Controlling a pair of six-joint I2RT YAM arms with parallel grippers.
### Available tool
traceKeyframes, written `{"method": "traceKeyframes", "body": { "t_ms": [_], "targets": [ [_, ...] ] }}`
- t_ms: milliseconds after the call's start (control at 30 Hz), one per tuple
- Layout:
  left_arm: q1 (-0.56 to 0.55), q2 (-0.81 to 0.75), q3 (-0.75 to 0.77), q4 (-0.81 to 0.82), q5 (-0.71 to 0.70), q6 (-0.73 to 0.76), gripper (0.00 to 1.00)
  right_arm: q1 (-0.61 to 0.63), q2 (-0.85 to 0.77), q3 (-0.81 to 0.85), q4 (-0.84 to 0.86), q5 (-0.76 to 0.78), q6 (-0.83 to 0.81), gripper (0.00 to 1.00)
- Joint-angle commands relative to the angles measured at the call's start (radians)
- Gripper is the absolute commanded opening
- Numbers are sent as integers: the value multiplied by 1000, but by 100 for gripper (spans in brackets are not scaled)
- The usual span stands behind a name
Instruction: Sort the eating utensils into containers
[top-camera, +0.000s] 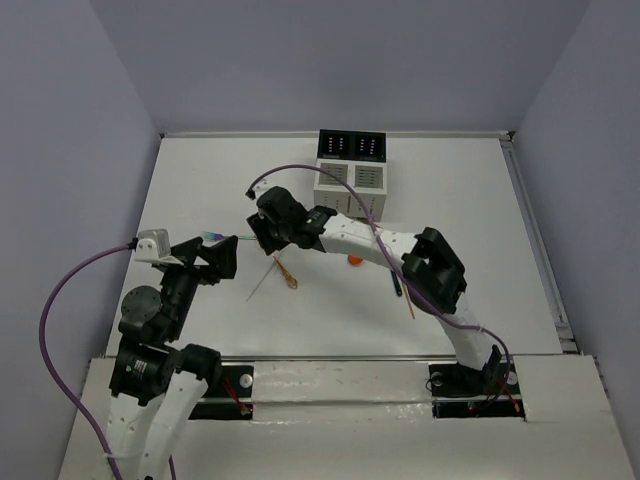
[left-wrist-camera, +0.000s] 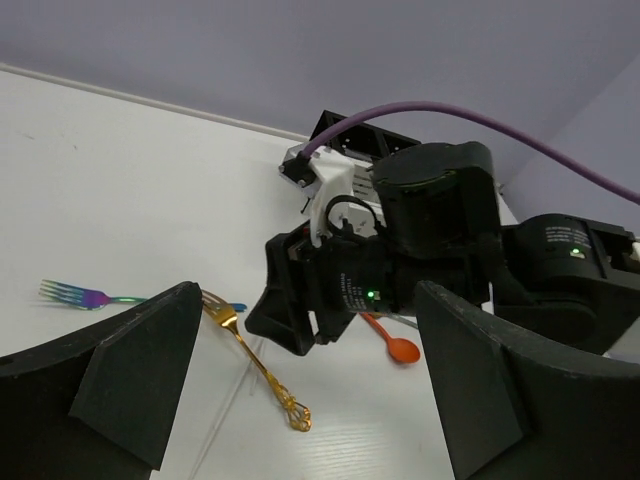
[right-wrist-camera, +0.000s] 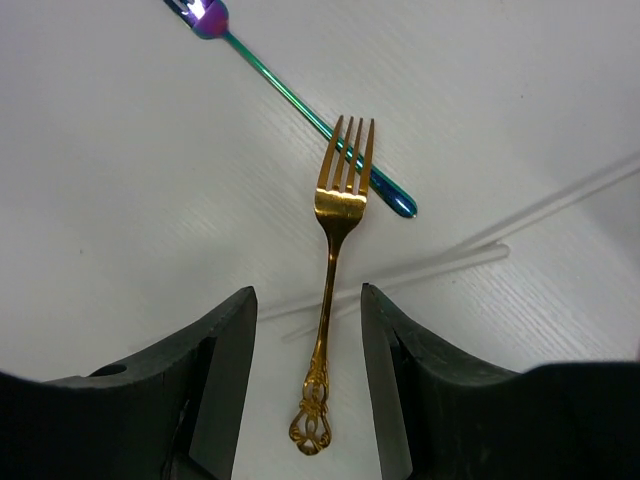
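My right gripper's fingers are above the table in the left wrist view, so they would miss the gold fork's handle if they closed now. They need to first go lower.
A gold fork (right-wrist-camera: 333, 280) lies on the white table, its handle between the fingers of my open right gripper (right-wrist-camera: 308, 385), which hovers just over it. It also shows in the top view (top-camera: 286, 272) and the left wrist view (left-wrist-camera: 256, 366). An iridescent fork (right-wrist-camera: 300, 100) lies with its handle under the gold fork's tines. Thin white sticks (right-wrist-camera: 455, 255) cross under the gold fork. An orange spoon (left-wrist-camera: 392, 341) lies right of them. My left gripper (top-camera: 215, 260) is open and empty, left of the forks. The black and white caddy (top-camera: 350, 165) stands at the back.
A dark stick (top-camera: 397, 287) and a wooden stick (top-camera: 408, 303) lie right of the spoon, under the right arm's elbow. A purple cable (top-camera: 340, 195) arcs over the right arm. The right gripper's body (left-wrist-camera: 310, 295) fills the middle of the left wrist view.
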Motion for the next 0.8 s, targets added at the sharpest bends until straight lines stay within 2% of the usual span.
{"method": "traceKeyframes", "body": {
  "t_ms": [0, 133, 433, 700, 767],
  "targets": [
    [-3, -7, 22, 38, -13, 0, 99, 13, 82, 118, -50, 53, -35, 52],
    [-3, -10, 22, 37, -10, 0, 99, 13, 159, 191, -79, 78, -37, 51],
    [-3, -20, 22, 37, -13, -2, 99, 23, 256, 247, -107, 95, -28, 47],
    [-3, -23, 21, 40, -10, -2, 99, 23, 305, 264, -92, 102, -20, 35],
    [-3, -24, 21, 39, -8, -2, 99, 23, 308, 262, -85, 107, -20, 28]
  ]
}}
